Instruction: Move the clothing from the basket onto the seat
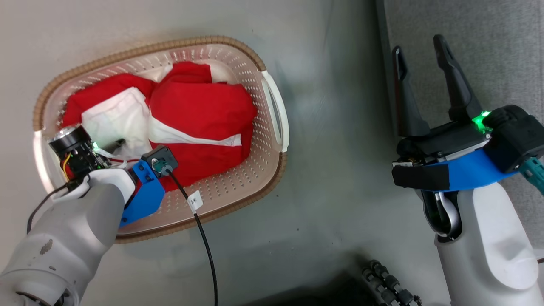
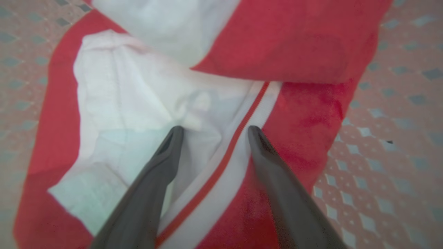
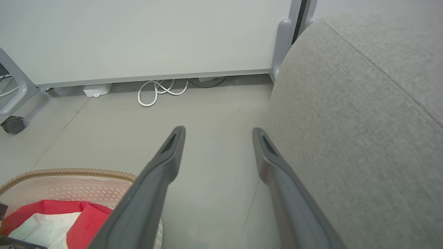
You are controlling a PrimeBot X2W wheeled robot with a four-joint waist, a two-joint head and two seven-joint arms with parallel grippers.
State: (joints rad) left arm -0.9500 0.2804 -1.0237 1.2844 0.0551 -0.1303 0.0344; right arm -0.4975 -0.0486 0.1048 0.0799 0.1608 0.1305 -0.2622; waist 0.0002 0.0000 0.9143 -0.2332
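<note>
The clothing's red-striped white fold [image 2: 226, 154] rises between my fingers, while the red cloth [image 2: 301, 128] around it lies slack. My left gripper will pick up the clothing by that fold next.
The basket [image 1: 272, 110] stands on the floor at the left, and the red and white clothing [image 1: 199, 106] is piled in it. My left arm [image 1: 106, 182] reaches down over the basket's near left part. In the left wrist view my left gripper [image 2: 214, 129] is open just above the clothing [image 2: 294, 41], its tips over a white panel with a thin red stripe, gripping nothing. My right gripper [image 1: 420, 51] hangs open and empty at the right, over the near edge of the grey seat [image 1: 488, 51]. In the right wrist view that gripper [image 3: 218, 131] has the seat [image 3: 363, 121] close on its right.
A strip of bare grey floor [image 1: 340, 170] separates basket and seat. A black cable [image 1: 204, 242] trails from my left wrist. Ahead of the right gripper are a white wall panel [image 3: 138, 34], a coiled white cord [image 3: 159, 91] and a caster wheel [image 3: 12, 124].
</note>
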